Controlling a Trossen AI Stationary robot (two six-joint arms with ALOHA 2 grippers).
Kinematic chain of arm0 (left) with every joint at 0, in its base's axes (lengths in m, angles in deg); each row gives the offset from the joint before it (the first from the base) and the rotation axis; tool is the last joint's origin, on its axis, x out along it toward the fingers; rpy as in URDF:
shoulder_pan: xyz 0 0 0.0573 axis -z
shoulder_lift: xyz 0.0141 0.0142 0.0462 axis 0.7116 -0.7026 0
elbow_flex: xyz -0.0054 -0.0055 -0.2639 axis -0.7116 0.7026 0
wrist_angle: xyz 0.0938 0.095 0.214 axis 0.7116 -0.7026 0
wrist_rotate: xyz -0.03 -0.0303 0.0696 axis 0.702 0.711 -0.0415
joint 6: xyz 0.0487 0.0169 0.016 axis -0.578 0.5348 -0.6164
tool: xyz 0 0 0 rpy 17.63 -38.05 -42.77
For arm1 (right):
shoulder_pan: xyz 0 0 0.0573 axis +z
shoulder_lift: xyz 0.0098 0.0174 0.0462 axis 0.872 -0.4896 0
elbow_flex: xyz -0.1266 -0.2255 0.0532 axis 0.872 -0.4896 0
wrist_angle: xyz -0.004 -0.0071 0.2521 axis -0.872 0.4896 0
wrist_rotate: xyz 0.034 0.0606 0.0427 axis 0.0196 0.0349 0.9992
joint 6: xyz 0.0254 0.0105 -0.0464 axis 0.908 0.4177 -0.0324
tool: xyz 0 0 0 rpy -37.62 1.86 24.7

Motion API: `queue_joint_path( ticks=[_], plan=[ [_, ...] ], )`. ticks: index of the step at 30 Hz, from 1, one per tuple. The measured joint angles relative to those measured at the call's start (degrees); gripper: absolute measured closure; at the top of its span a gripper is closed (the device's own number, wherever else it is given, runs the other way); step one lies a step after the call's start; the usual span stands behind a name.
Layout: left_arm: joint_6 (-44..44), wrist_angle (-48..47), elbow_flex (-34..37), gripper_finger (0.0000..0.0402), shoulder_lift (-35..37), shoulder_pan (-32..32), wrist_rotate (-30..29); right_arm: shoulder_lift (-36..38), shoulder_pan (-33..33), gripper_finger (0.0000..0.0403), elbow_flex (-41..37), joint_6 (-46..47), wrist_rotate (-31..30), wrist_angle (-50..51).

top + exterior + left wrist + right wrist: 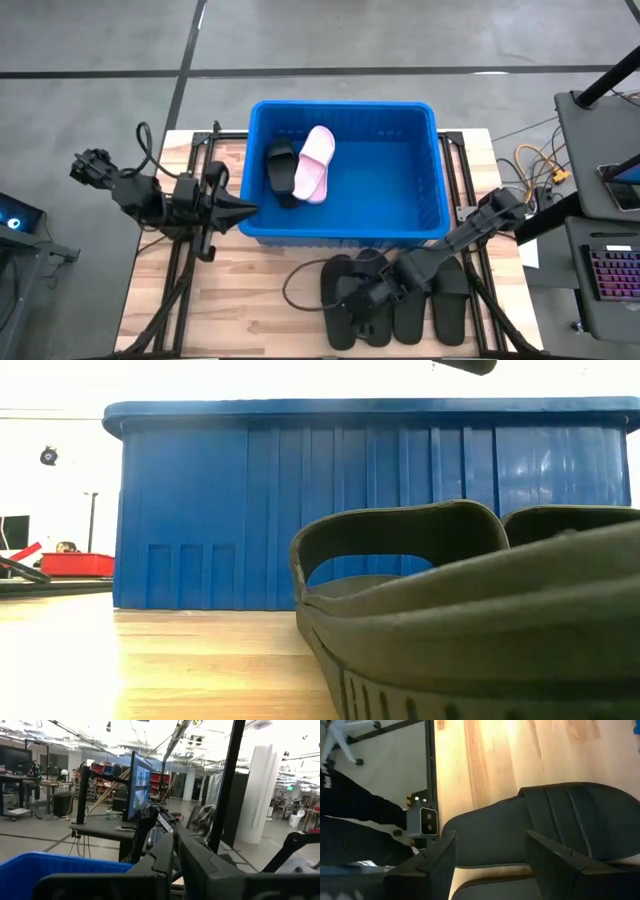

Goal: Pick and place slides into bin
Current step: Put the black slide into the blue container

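Observation:
My right gripper grabs the black slide by its ribbed strap (338, 281) (562, 817) next. The slide then goes into the blue bin.
The blue bin (440, 170) stands at the table's middle. A black slide (281, 172) and a pale pink slide (314, 163) lie in its left half. Several black slides (448, 300) lie side by side on the table in front of the bin; one fills the low view (470, 610). My right gripper (362, 300) is open and low over one of these slides (560, 815), a finger toward each side (490, 845). My left gripper (250, 208) is shut and empty, just left of the bin's left wall, above the rim (50, 862). My right gripper's open fingers (442, 857) stand over a black slide on the table, slanting down from the table's right. I cannot tell whether they touch it.
My right gripper's own thin dark cable (292, 285) loops in the air left of the slides. A small camera block (424, 820) sits at the table's near edge. Bare wood lies at the near left (220, 310). A desk with a keyboard (610, 270) stands off the table's right.

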Motion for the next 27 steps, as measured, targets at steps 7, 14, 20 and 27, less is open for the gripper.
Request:
queue_joint_path(
  ticks=[7, 14, 20, 27],
  plan=[
    [-0.2, 0.0, 0.0, 0.0386, -1.9, 0.0, 0.0, -5.5, 3.4, 0.0182, 0.1, -3.6, -14.8, 0.6],
    [-0.1, -0.8, 0.0, 0.0386, -2.9, 0.0, 0.0, -10.1, 5.6, 0.0193, 0.2, -9.0, -24.7, 0.9],
    [0.0, -1.5, 0.0, 0.0386, -2.9, 0.0, 0.0, -14.3, 6.7, 0.0193, 0.2, -9.6, -28.4, 2.8],
    [0.0, -1.5, 0.0, 0.0386, -2.9, 0.0, 0.0, -17.4, 6.6, 0.0194, 0.3, -9.6, -39.1, 4.9]
  ],
)
